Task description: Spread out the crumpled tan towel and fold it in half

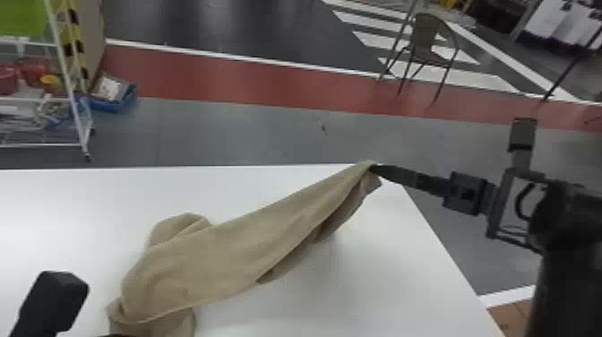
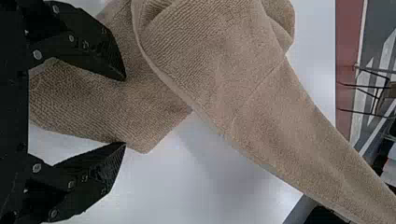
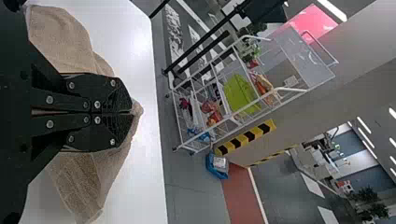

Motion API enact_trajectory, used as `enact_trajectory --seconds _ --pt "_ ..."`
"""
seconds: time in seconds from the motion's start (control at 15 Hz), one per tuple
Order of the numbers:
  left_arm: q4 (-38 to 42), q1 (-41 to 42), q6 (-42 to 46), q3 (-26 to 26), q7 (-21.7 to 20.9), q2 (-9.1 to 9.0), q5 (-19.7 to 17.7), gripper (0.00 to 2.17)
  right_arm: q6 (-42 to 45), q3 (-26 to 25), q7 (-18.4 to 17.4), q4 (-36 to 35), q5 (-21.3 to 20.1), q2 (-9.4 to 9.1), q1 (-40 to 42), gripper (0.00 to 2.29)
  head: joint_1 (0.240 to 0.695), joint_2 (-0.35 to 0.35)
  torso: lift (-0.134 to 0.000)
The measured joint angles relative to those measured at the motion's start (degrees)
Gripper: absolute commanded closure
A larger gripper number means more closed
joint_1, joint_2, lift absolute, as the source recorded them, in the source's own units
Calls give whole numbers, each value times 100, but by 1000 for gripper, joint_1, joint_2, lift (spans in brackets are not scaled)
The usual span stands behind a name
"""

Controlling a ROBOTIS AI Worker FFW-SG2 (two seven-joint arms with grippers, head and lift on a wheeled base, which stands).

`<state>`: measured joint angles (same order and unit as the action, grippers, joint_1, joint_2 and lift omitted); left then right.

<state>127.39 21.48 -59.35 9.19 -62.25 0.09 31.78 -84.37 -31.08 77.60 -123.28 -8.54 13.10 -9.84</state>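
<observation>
The tan towel's loose lower corner (image 2: 142,142) sticks out from the bunched cloth, so my left gripper will pick up the towel there next.
The tan towel (image 1: 233,251) stretches from the table's front left up to its far right, bunched at the left end. My right gripper (image 1: 374,168) holds its raised far corner; in the right wrist view the right gripper (image 3: 133,112) is shut on the towel (image 3: 79,186), cloth hanging on both sides. Part of my left arm's gripper (image 1: 53,300) stands at the lower left, beside the bunched end. In the left wrist view, the left gripper (image 2: 125,112) is open, with a lower corner of the towel (image 2: 140,135) around and beyond its fingertips.
The white table (image 1: 380,287) has its right edge below the right arm. Beyond it stand a wire rack (image 1: 76,107) at left, a blue bin (image 1: 112,101) on the floor and a chair (image 1: 425,45) at the far right.
</observation>
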Motion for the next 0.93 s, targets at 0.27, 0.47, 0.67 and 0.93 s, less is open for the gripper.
enact_trajectory --seconds 0.27,0.47,0.67,0.93 --pt "15 -13 611 -425 -219 0 79 1443 63 -148 5 15 13 15 -4 2182 695 -336 -121" --pt "237 -11 974 -1529 -753 0 -216 1443 133 -421 -23 79 83 131 19 2182 695 -277 -121" --pt "410 -181 1051 -2599 -1063 0 -584 1443 242 -633 -129 251 113 305 -11 2182 695 -230 -121" --pt "261 -654 1034 -3231 -1006 0 -591 1443 554 -723 -122 327 43 348 237 2182 695 -171 -121"
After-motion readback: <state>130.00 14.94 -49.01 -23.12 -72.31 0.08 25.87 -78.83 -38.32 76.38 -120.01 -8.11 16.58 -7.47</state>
